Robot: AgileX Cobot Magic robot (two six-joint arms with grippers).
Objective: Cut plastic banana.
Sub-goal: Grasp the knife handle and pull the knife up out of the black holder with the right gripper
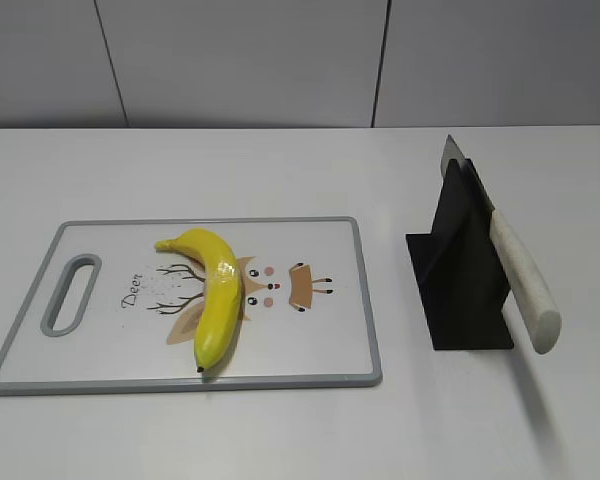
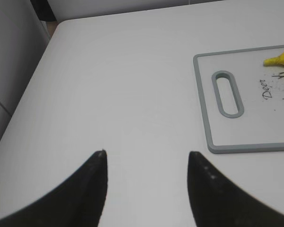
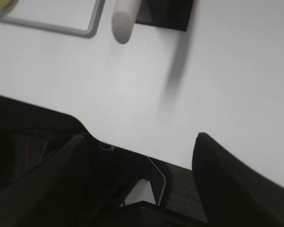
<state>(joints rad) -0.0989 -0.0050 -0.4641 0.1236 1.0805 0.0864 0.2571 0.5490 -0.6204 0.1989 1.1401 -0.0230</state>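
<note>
The black stand hugs the knife's blade, and the white handle [image 1: 525, 285] sticks out toward the front, so I will next grab the knife there with my right gripper.
The plastic banana [image 1: 216, 295] lies whole on the cutting board [image 1: 100, 378], curving from the board's middle toward its front edge; its yellow tip shows in the left wrist view [image 2: 281, 58] and a corner of it in the right wrist view [image 3: 1, 4]. A knife with a white handle [image 1: 525, 285] leans in a black stand [image 1: 460, 270], handle toward the front. My left gripper [image 2: 146, 153] is open and empty over bare table left of the board. My right gripper [image 3: 139, 137] is open and empty near the table's front edge, short of the knife handle [image 3: 125, 19]. Neither gripper shows in the exterior view.
The board has a grey rim [image 2: 203, 104], a handle slot [image 1: 72, 292] at its left end and a deer drawing. The white table [image 1: 280, 430] runs to a pale wall behind. The table's front edge and dark space below it show in the right wrist view [image 3: 38, 127].
</note>
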